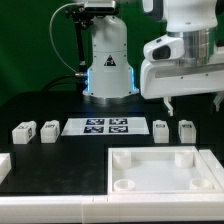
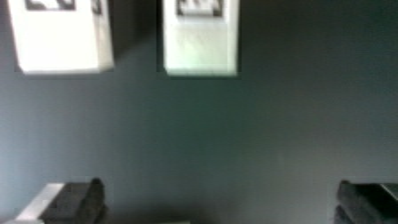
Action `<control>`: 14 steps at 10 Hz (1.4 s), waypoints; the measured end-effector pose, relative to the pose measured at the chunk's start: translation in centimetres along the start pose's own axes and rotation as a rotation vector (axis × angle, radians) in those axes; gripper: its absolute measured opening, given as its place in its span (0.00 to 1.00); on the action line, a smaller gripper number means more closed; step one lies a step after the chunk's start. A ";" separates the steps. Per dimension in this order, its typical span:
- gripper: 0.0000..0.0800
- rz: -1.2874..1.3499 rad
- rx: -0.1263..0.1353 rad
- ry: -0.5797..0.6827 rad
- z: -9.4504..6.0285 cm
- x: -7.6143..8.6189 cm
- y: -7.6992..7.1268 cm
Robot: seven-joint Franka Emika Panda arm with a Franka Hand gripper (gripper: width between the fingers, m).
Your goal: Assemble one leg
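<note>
The gripper next needs to grab the white leg by its plain end [image 1: 188,138] [image 2: 201,52], to assemble the leg into the corner socket of the tray-like piece.
Four small white legs stand on the dark table in the exterior view: two at the left [image 1: 20,131] [image 1: 48,128] and two at the right [image 1: 161,127] [image 1: 186,129]. My gripper [image 1: 190,100] hangs above the right pair, clear of them, open and empty. In the wrist view two legs [image 2: 63,40] [image 2: 201,40] lie ahead of the gripper [image 2: 222,205], with markers partly showing at the frame edge. The dark fingertips [image 2: 71,200] stand wide apart with only bare table between them.
The marker board [image 1: 100,126] lies between the two pairs of legs. The large white square tray-like piece [image 1: 120,175] with corner sockets sits in front at the exterior view's right. A white piece [image 1: 4,165] shows at the left edge. The robot base [image 1: 108,70] stands behind.
</note>
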State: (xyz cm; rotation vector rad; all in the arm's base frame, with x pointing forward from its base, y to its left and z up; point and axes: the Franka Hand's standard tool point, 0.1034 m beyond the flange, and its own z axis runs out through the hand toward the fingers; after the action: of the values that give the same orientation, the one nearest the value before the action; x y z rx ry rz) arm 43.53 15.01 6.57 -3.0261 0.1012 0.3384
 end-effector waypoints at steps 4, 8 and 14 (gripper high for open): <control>0.81 0.052 -0.044 -0.422 2.2 -1.7 -0.3; 0.81 0.036 -0.050 -0.603 2.0 -1.1 -0.7; 0.81 0.027 -0.057 -0.594 5.9 -2.3 -1.3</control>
State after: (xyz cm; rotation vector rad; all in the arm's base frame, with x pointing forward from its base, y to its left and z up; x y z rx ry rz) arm 40.05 17.05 1.43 -2.8334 0.0863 1.2306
